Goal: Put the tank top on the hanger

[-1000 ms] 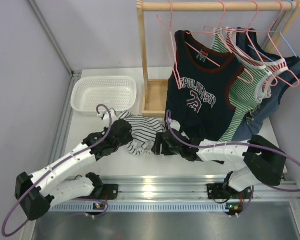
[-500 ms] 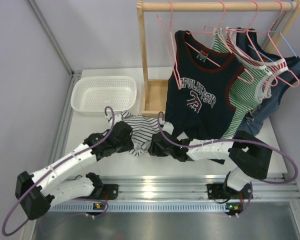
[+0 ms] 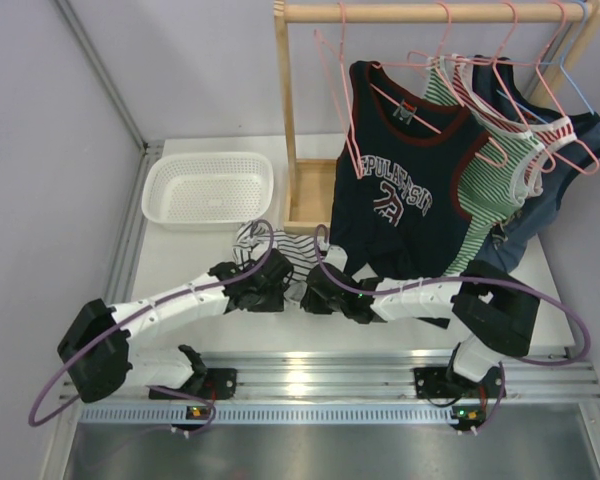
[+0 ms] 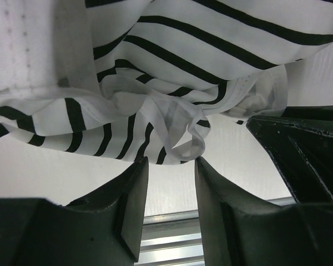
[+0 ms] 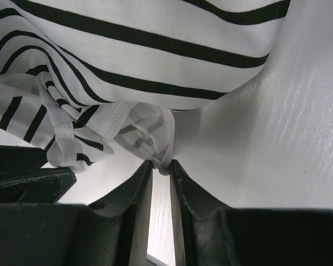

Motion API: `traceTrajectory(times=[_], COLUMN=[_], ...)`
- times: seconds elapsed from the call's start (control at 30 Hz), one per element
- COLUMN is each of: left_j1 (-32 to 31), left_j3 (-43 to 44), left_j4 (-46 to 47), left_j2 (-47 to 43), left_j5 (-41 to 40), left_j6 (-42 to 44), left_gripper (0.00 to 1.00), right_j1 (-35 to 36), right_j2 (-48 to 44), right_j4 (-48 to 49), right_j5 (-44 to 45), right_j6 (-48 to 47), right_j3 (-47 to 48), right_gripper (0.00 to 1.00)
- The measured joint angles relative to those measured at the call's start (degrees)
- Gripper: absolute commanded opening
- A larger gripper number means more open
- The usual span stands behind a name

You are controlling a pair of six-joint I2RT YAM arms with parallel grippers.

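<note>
Next, my left gripper will pinch the tank top's loose edge fold (image 3: 288, 299) (image 4: 187, 154), apart from my right gripper's, to spread the tank top for the hanger.
The tank top (image 3: 278, 247), white with thin dark stripes, lies bunched on the table between my two grippers; it also fills the left wrist view (image 4: 172, 66) and the right wrist view (image 5: 127, 55). My left gripper (image 3: 279, 276) (image 4: 171, 162) stands open, with a loose fold of the top's edge hanging just at its fingertips. My right gripper (image 3: 309, 287) (image 5: 162, 164) has its jaws nearly together, pinching a small fold of the top's hem at the tips. An empty pink hanger (image 3: 337, 95) hangs at the left end of the rail, away from both grippers.
A wooden rack (image 3: 285, 120) stands at the back, with a navy lettered top (image 3: 400, 190), a green striped top (image 3: 490, 170) and a light blue hanger (image 3: 580, 80) on it. A white basket (image 3: 208, 188) sits back left. The navy top hangs just above my right arm.
My left arm has swung right, bringing its gripper in against the top. My right gripper has slid left and closed on the hem. The top lies much as it did before.
</note>
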Motion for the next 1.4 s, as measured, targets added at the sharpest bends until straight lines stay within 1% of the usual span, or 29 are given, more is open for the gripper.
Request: traceTrajectory(times=[0.07,0.2,0.3,0.5,0.57,0.6,0.63,0.67,0.7,0.8,0.87,1.0,1.2,1.3,1.4], left_j1=[-0.2,-0.8,-1.4,-1.8,-1.9,-1.9,-1.9,-1.9,-1.9,-1.9,-1.9,-2.0,-2.0,-2.0,-2.0], left_j3=[0.0,0.4,1.6,3.1,3.1,3.1,3.1,3.1,3.2,4.7,6.3,12.5,27.4,34.2,41.5], left_j4=[0.7,1.6,2.0,2.8,2.8,2.8,2.7,2.6,2.5,1.4,0.3,-3.1,-8.7,-10.8,-13.9], left_j2=[0.3,0.5,1.6,5.9,6.7,6.9,7.0,7.0,7.0,7.0,6.7,4.5,-1.6,-5.1,-6.8], left_j5=[-0.1,-0.7,-0.9,-1.0,-1.6,-1.9,-2.2,-2.4,-2.6,-3.1,-3.3,-3.4,-4.1,-5.2,-6.3], left_j6=[0.8,2.4,3.8,5.4,5.4,5.4,5.4,5.4,5.2,5.7,5.7,6.1,6.5,6.5,6.8], left_gripper=[0.45,0.48,0.48,0.43,0.35,0.29,0.21,0.05,0.00,0.00,0.00,0.00,0.00,0.00,0.00], right_j1=[0.0,0.0,0.0,0.0,0.0,0.0,0.0,0.0,0.0,0.0,0.1,0.6,1.6,1.8,1.9], right_j2=[0.0,0.0,0.0,0.0,0.0,0.0,0.0,0.0,0.0,-0.1,-1.0,-6.6,-21.1,-28.0,-33.4], right_j4=[0.0,0.0,0.0,0.0,0.0,0.0,0.0,0.0,0.0,-0.5,-1.6,-6.0,-14.0,-18.6,-23.4], right_j5=[0.0,0.0,0.0,0.0,0.0,0.0,0.0,0.0,0.0,0.3,1.2,4.4,11.7,15.6,19.2], right_j6=[0.0,0.0,0.0,-0.5,-0.5,-0.5,-0.5,-0.5,-0.6,-1.1,-1.6,-2.9,-6.7,-9.6,-14.1], right_j3=[0.0,0.0,0.0,0.0,0.0,0.0,0.0,0.0,0.0,0.0,0.0,0.0,1.3,4.7,10.6], right_gripper=[0.18,0.17,0.17,0.17,0.16,0.15,0.14,0.13,0.12,0.08,0.03,0.00,0.00,0.00,0.00])
